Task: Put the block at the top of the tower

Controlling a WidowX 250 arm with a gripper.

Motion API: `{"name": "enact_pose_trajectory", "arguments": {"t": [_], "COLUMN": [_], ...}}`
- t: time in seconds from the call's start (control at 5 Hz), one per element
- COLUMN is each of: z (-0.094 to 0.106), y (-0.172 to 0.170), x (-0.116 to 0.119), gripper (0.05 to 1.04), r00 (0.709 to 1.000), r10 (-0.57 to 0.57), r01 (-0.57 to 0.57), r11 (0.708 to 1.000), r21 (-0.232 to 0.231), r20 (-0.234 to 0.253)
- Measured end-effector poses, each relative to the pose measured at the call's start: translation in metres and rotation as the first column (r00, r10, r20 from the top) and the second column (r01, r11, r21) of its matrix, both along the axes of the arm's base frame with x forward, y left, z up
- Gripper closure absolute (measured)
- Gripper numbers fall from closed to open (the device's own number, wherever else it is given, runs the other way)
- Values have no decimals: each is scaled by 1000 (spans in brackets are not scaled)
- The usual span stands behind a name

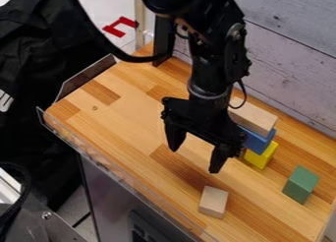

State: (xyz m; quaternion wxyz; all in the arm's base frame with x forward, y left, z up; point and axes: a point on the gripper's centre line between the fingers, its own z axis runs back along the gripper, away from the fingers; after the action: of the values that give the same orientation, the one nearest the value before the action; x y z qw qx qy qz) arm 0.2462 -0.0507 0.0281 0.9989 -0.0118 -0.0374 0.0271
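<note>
My gripper grabs the pale block's opposite sides next. Then it puts the block at the top of the tower.
My gripper (195,160) hangs over the middle of the wooden counter, open, with nothing between its fingers. Below it and slightly right, near the front edge, a light wood block (213,201) lies on the counter, apart from the fingers. Behind the gripper's right side stands a tower: a yellow block (263,155) at the bottom, a blue block (260,140) above it, and a longer natural wood block (253,119) on top. The gripper hides the left part of the tower.
A green block (301,184) stands on the counter (105,115) at the right, apart from the tower. A pale plank wall (295,64) runs along the back. A clear raised guard (118,176) lines the front left edge.
</note>
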Motion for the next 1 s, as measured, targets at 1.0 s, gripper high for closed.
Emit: {"name": "enact_pose_trajectory", "arguments": {"t": [1.0], "z": [-11], "y": [-59], "x": [-21], "gripper": [84], "r00": [997], "r10": [77], "r01": [-73], "r11": [991], "r21": [-114], "r20": [24]}}
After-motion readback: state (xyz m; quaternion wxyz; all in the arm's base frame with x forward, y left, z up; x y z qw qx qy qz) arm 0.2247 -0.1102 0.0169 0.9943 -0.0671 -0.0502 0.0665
